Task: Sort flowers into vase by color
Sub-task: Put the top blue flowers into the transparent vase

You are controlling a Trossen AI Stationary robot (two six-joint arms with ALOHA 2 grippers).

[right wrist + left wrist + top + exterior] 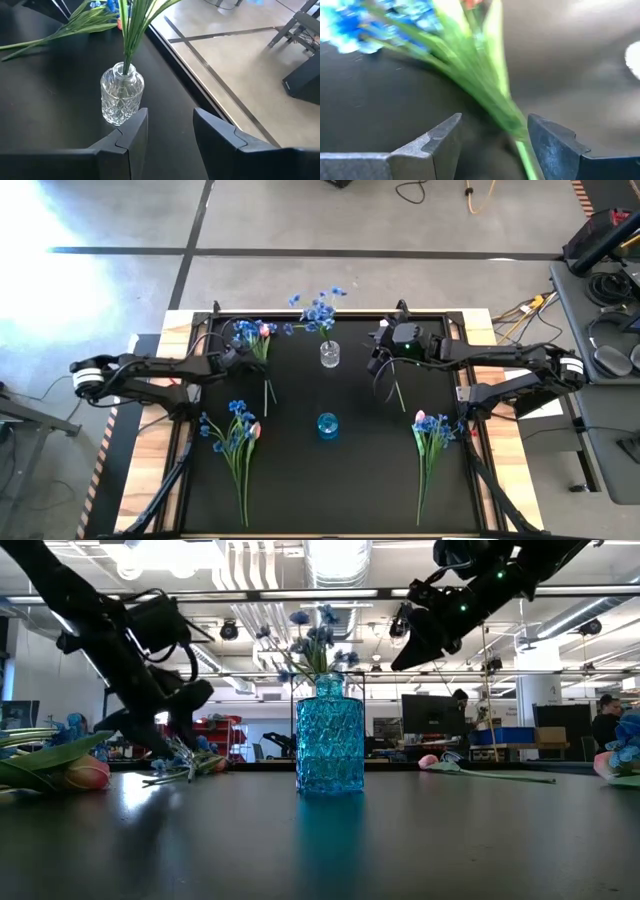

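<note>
The blue flowers need to go into the clear glass vase [329,355]. My left gripper should pick up the blue spray by its green stems next.
My left gripper [242,359] [492,145] is open and low over the stems of a flower bunch [256,337] of blue sprays and a pink tulip, which lies at the far left of the black table. Its fingers stand on either side of the green stems [490,95]; whether they touch them, I cannot tell. My right gripper [383,358] [170,135] is open and empty, raised above the table to the right of the clear glass vase [329,355] [121,97]. That vase holds blue sprays [320,310]. The blue glass vase [327,425] [329,735] stands empty at mid-table.
Another bunch of blue sprays and a tulip [236,432] lies at the near left, and a third [432,430] at the near right. A single green stem [399,394] lies on the table near my right gripper. The table's far edge [165,40] runs close behind the clear vase.
</note>
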